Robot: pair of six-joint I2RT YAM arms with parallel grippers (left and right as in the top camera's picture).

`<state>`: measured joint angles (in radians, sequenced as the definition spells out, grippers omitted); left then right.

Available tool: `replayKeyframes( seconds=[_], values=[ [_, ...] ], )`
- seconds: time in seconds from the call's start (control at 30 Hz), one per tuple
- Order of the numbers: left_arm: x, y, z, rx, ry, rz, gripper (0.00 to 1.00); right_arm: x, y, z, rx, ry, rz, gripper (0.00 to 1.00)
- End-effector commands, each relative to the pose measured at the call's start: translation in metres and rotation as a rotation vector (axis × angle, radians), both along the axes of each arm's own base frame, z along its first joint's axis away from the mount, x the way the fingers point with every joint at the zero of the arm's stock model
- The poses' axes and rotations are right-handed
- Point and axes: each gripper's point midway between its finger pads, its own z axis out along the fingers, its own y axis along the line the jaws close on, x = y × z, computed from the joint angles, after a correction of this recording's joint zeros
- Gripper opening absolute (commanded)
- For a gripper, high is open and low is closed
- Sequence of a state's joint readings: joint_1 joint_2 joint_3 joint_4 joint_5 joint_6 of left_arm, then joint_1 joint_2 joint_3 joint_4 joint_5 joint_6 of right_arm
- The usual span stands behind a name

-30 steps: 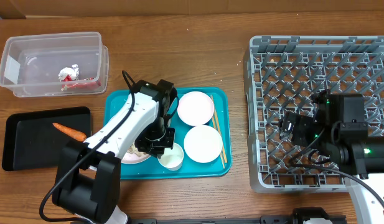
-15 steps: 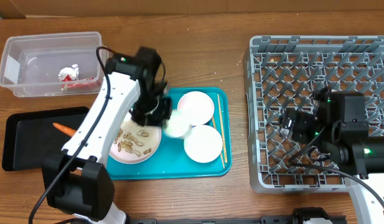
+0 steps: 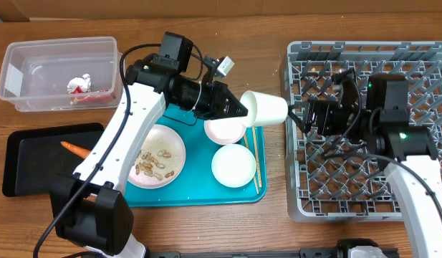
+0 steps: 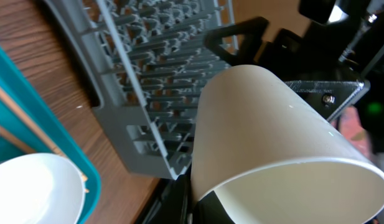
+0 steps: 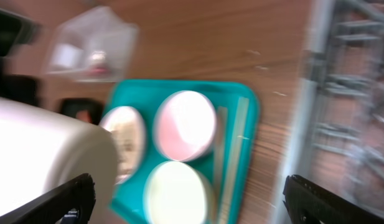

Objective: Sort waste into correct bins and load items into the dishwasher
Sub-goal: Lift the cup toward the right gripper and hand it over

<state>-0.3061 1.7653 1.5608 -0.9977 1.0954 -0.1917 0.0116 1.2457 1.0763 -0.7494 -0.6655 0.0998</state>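
Note:
The white cup has to go into the rack with its opening down, so its rim should stay free. I should grab the cup around its closed base end with my right gripper.
My left gripper is shut on a white cup and holds it on its side in the air between the teal tray and the grey dish rack. The cup fills the left wrist view, with the rack behind it. My right gripper is open and empty at the rack's left edge, just right of the cup. In the right wrist view its fingers are spread wide, with the cup at the left.
On the tray are a plate of food scraps, a white bowl, a pink bowl and chopsticks. A clear bin holds wrappers at far left. A black tray holds a carrot.
My left gripper lifted the white cup off the tray and carried it right, toward the rack. My right gripper moved left and up to the rack's left edge, close to the cup.

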Motion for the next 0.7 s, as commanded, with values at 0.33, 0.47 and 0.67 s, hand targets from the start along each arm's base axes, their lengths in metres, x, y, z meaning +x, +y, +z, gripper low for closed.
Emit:
replayKeyframes(
  seconds=[0.33,0.47,0.67],
  values=[
    [0.000,-0.003,0.029,-0.106,-0.013,-0.013,0.04,-0.005,0.005,0.057,0.330,-0.175,0.249,1.00],
    [0.002,-0.003,0.030,-0.110,-0.022,-0.009,0.04,-0.019,-0.001,0.079,0.428,-0.270,0.345,1.00],
    [0.002,-0.007,0.035,-0.137,-0.017,-0.016,0.04,-0.024,0.004,0.083,0.464,-0.279,0.388,1.00]
  ],
)
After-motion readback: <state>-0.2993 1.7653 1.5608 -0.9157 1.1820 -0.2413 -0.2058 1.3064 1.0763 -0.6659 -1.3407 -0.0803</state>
